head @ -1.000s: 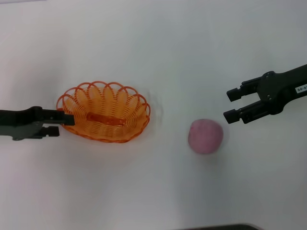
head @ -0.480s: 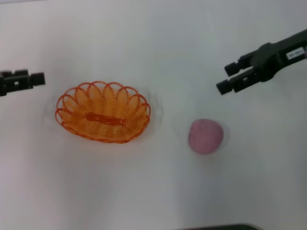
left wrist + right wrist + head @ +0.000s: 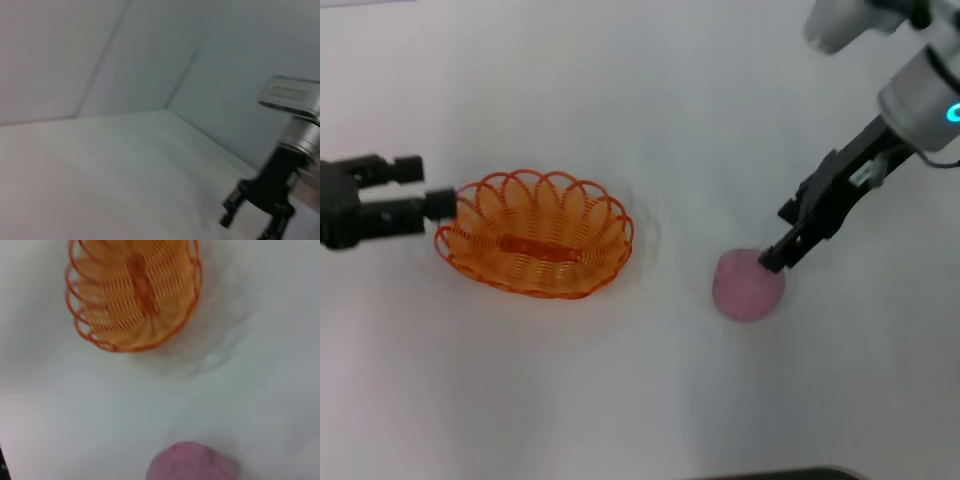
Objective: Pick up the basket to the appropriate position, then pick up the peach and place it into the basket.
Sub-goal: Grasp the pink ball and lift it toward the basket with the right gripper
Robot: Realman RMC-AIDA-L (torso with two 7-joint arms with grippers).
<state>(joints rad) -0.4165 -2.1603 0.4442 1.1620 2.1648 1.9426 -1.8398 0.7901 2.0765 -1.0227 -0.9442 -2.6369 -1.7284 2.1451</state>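
Observation:
The right gripper should go down to the peach's sides before it closes on the pink peach [image 3: 748, 285] [image 3: 190, 464], because the peach is below the right gripper's fingers.
The orange wire basket [image 3: 533, 235] sits upright on the white table, left of centre; it also shows in the right wrist view [image 3: 135, 290]. My left gripper [image 3: 426, 186] is open at the basket's left end, its nearer fingertip [image 3: 442, 203] well above the rim. The pink peach [image 3: 748, 285] lies on the table to the basket's right and shows in the right wrist view [image 3: 192, 462]. My right gripper [image 3: 780, 237] is open and points down at the peach's upper right edge, with one fingertip [image 3: 771, 260] against or just above it.
The white table [image 3: 640, 400] stretches around both things. A dark edge [image 3: 780, 473] shows at the table's near side. The left wrist view shows bare table, a wall and my right arm's gripper [image 3: 260, 205] farther off.
My left gripper has risen well above the basket's left end. My right arm has swung down onto the peach's right side. Basket and peach have not moved.

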